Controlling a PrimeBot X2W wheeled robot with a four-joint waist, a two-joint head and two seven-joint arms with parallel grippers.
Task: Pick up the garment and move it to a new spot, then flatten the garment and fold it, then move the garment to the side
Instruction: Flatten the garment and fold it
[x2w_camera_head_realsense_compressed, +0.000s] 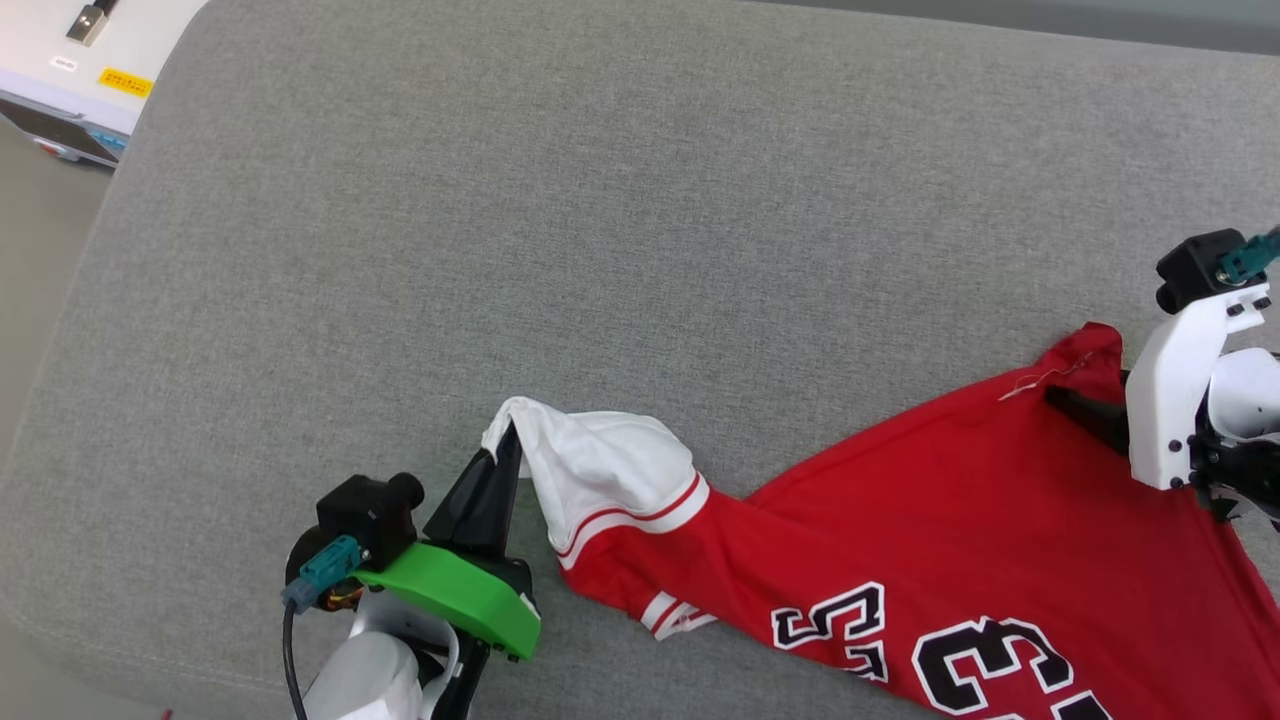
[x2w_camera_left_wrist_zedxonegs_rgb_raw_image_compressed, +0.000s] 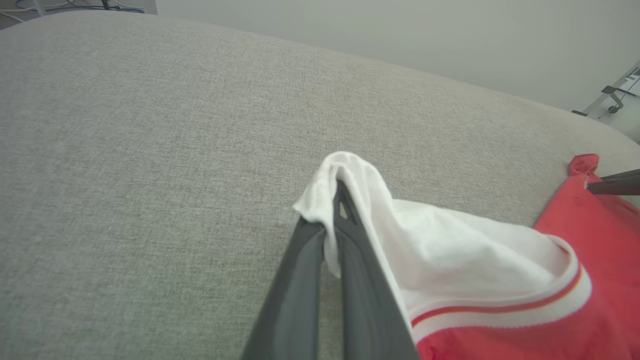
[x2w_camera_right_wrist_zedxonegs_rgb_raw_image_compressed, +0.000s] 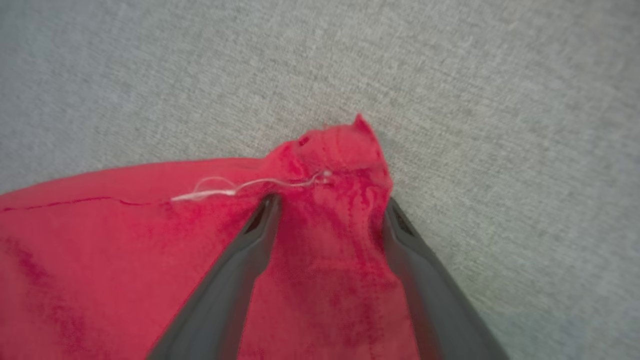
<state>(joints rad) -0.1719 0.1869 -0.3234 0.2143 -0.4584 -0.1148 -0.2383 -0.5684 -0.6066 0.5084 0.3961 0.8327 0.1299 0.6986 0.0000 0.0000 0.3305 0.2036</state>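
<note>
The robot's right gripper should next take the garment (x2w_camera_head_realsense_compressed: 912, 504) by its red hem corner (x2w_camera_head_realsense_compressed: 1086, 350), so that it can lift the garment and spread it in a new spot.
The garment (x2w_camera_head_realsense_compressed: 960, 520), a red T-shirt with a black-and-white number print, lies spread over the lower right of the grey cushion (x2w_camera_head_realsense_compressed: 640, 250). Its white sleeve (x2w_camera_head_realsense_compressed: 600, 465) with red-white stripe trim is lifted at the left. My left gripper (x2w_camera_head_realsense_compressed: 505, 445) is shut on the sleeve's tip, and the pinched white cloth (x2w_camera_left_wrist_zedxonegs_rgb_raw_image_compressed: 345, 170) drapes over the closed fingers (x2w_camera_left_wrist_zedxonegs_rgb_raw_image_compressed: 305, 280). My right gripper (x2w_camera_right_wrist_zedxonegs_rgb_raw_image_compressed: 331, 202) stands open at the garment's far red corner (x2w_camera_right_wrist_zedxonegs_rgb_raw_image_compressed: 345, 145), with bunched red fabric lying between its two spread fingers. From the head, that gripper (x2w_camera_head_realsense_compressed: 1080, 410) sits at the right edge.
The cushion's rounded left edge drops to the floor (x2w_camera_head_realsense_compressed: 40, 260). A white device (x2w_camera_head_realsense_compressed: 70, 80) with a yellow label stands beyond the upper left corner. A loose white thread (x2w_camera_right_wrist_zedxonegs_rgb_raw_image_compressed: 235, 187) lies on the red hem. A metal stand (x2w_camera_left_wrist_zedxonegs_rgb_raw_image_compressed: 612, 97) is beyond the cushion.
</note>
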